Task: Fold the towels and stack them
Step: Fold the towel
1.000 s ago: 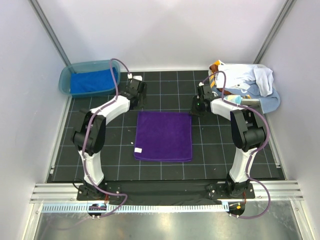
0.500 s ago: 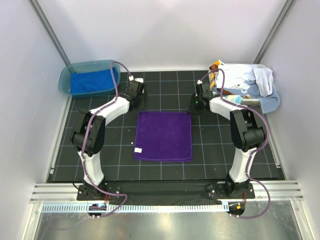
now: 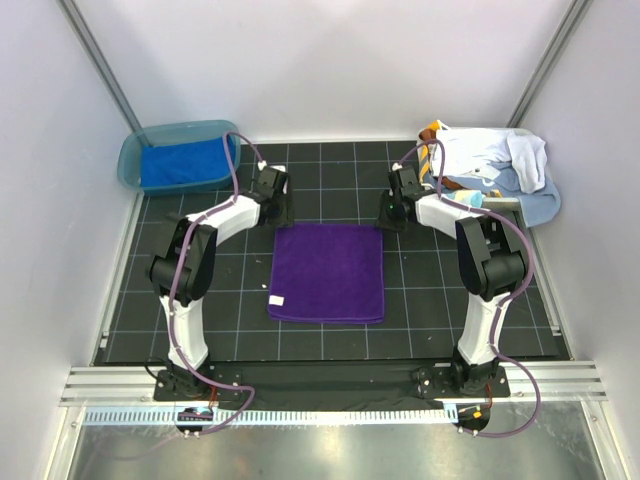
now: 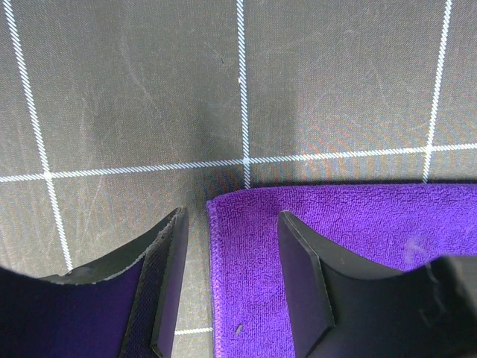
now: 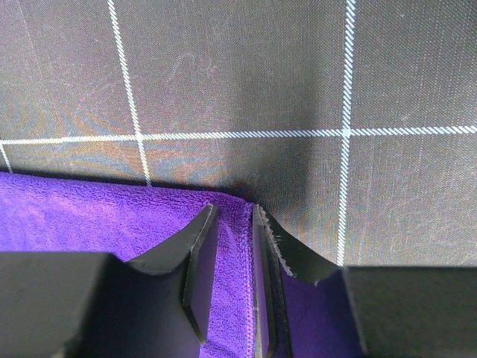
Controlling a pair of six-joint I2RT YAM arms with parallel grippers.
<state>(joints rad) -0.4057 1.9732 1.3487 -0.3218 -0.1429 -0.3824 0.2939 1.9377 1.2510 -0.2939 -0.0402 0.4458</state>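
My left gripper picks up the purple towel's far corner [image 3: 280,229] [image 4: 224,218] across the towel's side hem next, to fold the towel's far edge toward me.
A deep purple towel [image 3: 327,272] lies flat on the black grid mat [image 3: 330,165]. My left gripper [image 3: 274,218] is open over the towel's far left corner. In the left wrist view [image 4: 231,224] its jaws straddle the towel's left hem [image 4: 358,224]. My right gripper [image 3: 385,220] is at the far right corner. In the right wrist view [image 5: 235,216] its jaws stand a narrow gap apart with the towel's hem [image 5: 89,216] between them. A royal blue towel [image 3: 185,162] lies in the teal tub [image 3: 130,160]. White and light blue towels [image 3: 490,158] are piled at the far right, with an orange-brown one [image 3: 432,130].
The teal tub stands at the far left corner against the wall. The towel pile at the far right spreads over the mat's edge, with a light blue cloth [image 3: 540,207] hanging low. White walls close in both sides, and a metal rail [image 3: 330,385] runs along the near edge.
Both grippers have moved in and down onto the purple towel's far corners. The right jaws now stand closer together than before around the hem. The towel has not moved.
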